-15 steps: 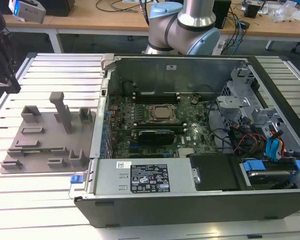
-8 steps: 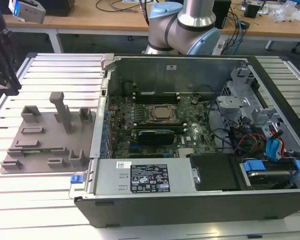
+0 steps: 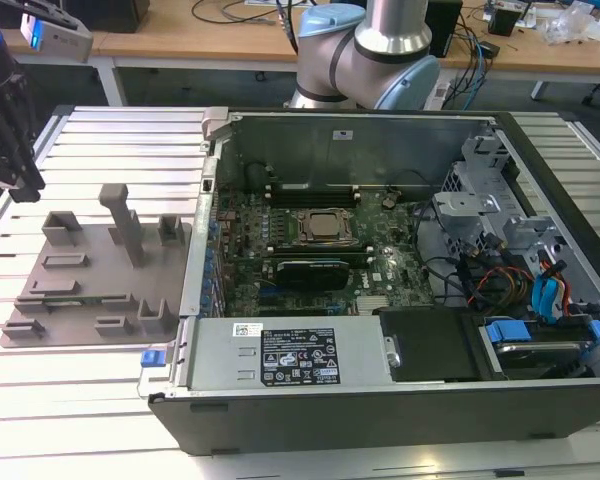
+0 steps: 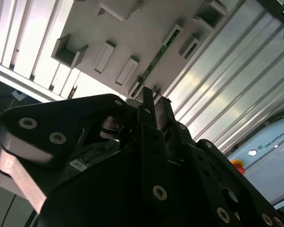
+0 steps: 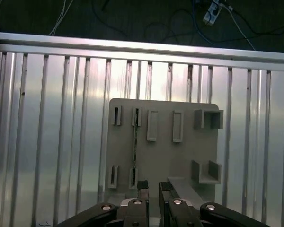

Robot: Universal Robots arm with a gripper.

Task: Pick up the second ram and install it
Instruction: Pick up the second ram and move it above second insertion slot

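Observation:
The ram has both ends wrapped by the tray's slotted holders, so my gripper should next pinch it by the middle of its upper edge [image 3: 77, 299].
The second ram [image 5: 135, 146] is a thin green stick standing on edge in a slot of the grey tray [image 5: 180, 156], and it also shows in the second wrist view [image 4: 157, 57]. My gripper [image 5: 154, 188] hovers above the tray's near edge, a little to one side of the stick and not touching it. It is open by a narrow gap with nothing between the fingers [image 4: 146, 97]. In the exterior view the black gripper [image 3: 22, 178] hangs over the slatted table at the far left, above and behind the tray [image 3: 90, 275].
An open computer case [image 3: 380, 250] lies at the exterior view's right of the tray, with the processor socket [image 3: 325, 228] and a black card [image 3: 315, 270] on its board. Grey upright blocks [image 3: 125, 225] rise from the tray. The arm's base [image 3: 370, 50] stands behind the case.

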